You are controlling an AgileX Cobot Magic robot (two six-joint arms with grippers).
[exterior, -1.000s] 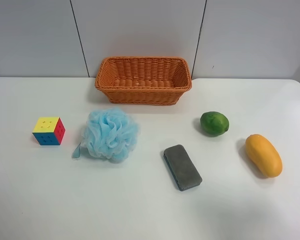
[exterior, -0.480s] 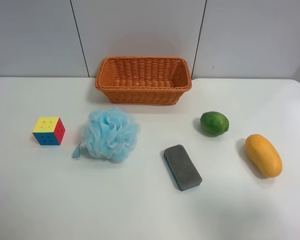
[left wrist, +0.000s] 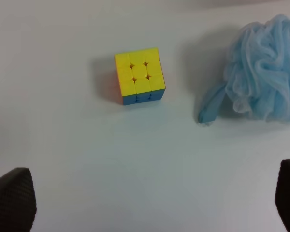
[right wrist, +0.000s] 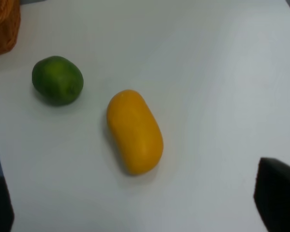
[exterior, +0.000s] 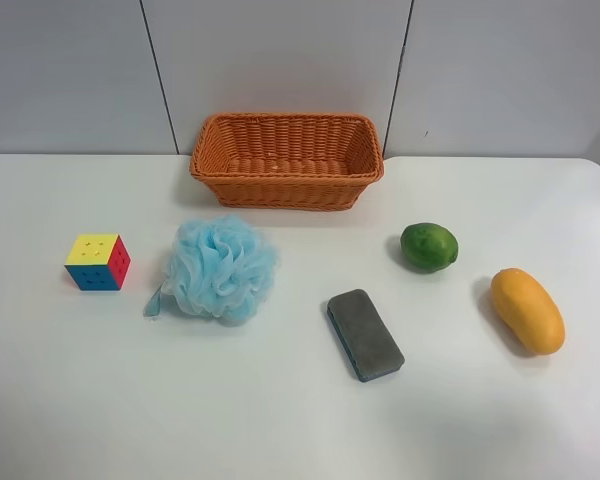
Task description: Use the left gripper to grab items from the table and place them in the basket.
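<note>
My left gripper grabs the bath pouf by its ruffled mesh body (exterior: 218,265) next, to get it into the basket (exterior: 286,160).
An orange-brown wicker basket (exterior: 286,160) stands empty at the back of the white table (exterior: 280,420). In front of it lie a puzzle cube (exterior: 98,262), a light-blue bath pouf (exterior: 220,268), a grey sponge (exterior: 365,334), a green fruit (exterior: 428,246) and a mango (exterior: 526,310). No arm shows in the exterior high view. In the left wrist view the left gripper (left wrist: 150,203) is open, its fingertips (left wrist: 14,198) wide apart, short of the cube (left wrist: 138,75) and the pouf (left wrist: 266,77). In the right wrist view the right gripper (right wrist: 135,203) is open, near the mango (right wrist: 134,131) and green fruit (right wrist: 57,80).
A grey panelled wall (exterior: 280,60) rises behind the table. The basket's corner (right wrist: 4,24) shows at the edge of the right wrist view. The table's rounded far corners show at both sides.
</note>
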